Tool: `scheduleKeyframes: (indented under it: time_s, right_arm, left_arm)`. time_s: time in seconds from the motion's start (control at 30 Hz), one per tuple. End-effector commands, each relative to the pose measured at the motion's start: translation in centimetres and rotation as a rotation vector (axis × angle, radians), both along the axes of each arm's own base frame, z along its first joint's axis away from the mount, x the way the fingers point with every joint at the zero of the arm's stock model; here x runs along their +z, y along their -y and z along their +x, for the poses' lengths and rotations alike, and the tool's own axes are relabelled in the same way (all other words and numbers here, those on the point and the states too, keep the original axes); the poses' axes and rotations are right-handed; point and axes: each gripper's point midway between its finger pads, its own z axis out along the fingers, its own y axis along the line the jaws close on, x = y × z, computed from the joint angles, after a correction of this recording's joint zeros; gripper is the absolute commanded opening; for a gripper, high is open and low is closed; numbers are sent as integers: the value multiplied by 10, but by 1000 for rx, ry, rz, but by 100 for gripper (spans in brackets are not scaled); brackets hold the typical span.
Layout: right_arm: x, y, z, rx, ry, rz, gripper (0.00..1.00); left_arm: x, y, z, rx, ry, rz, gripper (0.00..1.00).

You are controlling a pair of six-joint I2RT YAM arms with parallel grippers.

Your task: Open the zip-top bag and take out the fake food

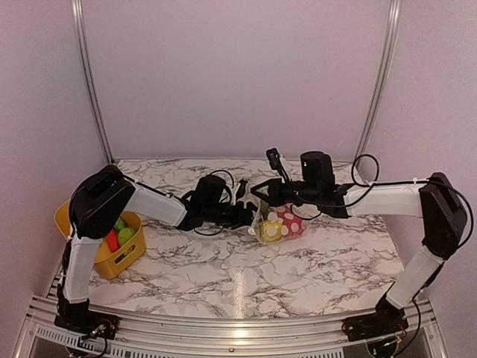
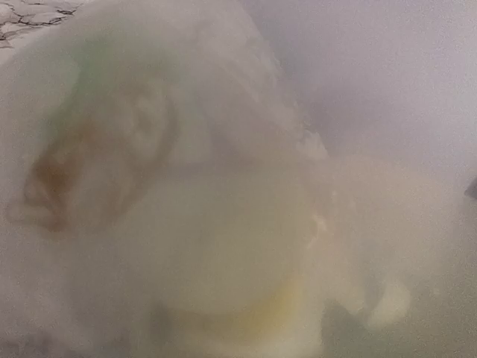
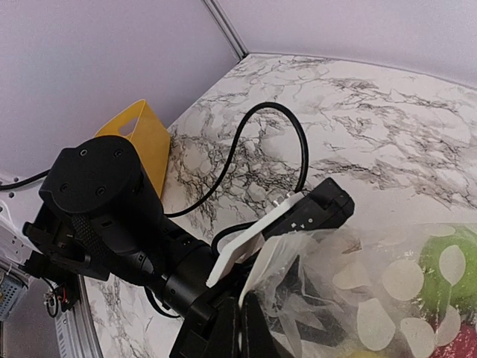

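The yellow piece (image 1: 270,232) (image 2: 250,315) needs to come out, so my left gripper will next grip its side that faces the opening. The gripper's fingers go inside the held-up bag edge.
The zip-top bag (image 1: 277,222) lies mid-table, clear with pale dots, and holds fake food: a yellow piece (image 1: 270,232) and a red piece (image 1: 292,224). In the right wrist view the bag (image 3: 358,283) shows a green piece (image 3: 447,261) inside. My right gripper (image 3: 250,332) is shut, pinching the bag's upper left edge and holding it up. My left gripper (image 1: 248,216) is at the bag's left side. Its camera block (image 3: 328,209) presses on the plastic and its fingers show only as dark shapes through the bag. The left wrist view is a blur of plastic (image 2: 223,186).
A yellow basket (image 1: 104,265) stands at the table's left edge with green and red toy food in it; it also shows in the right wrist view (image 3: 141,142). A black cable (image 3: 253,142) loops over the left wrist. Walls close the back and sides.
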Motion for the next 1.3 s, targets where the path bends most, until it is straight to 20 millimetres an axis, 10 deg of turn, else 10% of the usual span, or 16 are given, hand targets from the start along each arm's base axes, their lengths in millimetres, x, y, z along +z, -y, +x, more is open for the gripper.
scheduleKeyframes:
  time_s: [0.0, 0.77, 1.0, 1.27]
  right_arm:
    - [17, -1, -1, -11, 30, 25, 0]
    - [-26, 42, 1, -208, -13, -115, 0]
    - [-30, 59, 1, -249, -22, -128, 0]
    - [-24, 57, 2, -234, -7, -107, 0]
  left_arm:
    - [-6, 19, -9, -68, 16, -1, 74]
    - [-75, 46, -19, -142, -31, 65, 95]
    - [-43, 43, -21, -149, 3, -29, 68]
    - [3, 11, -17, -72, 97, 17, 60]
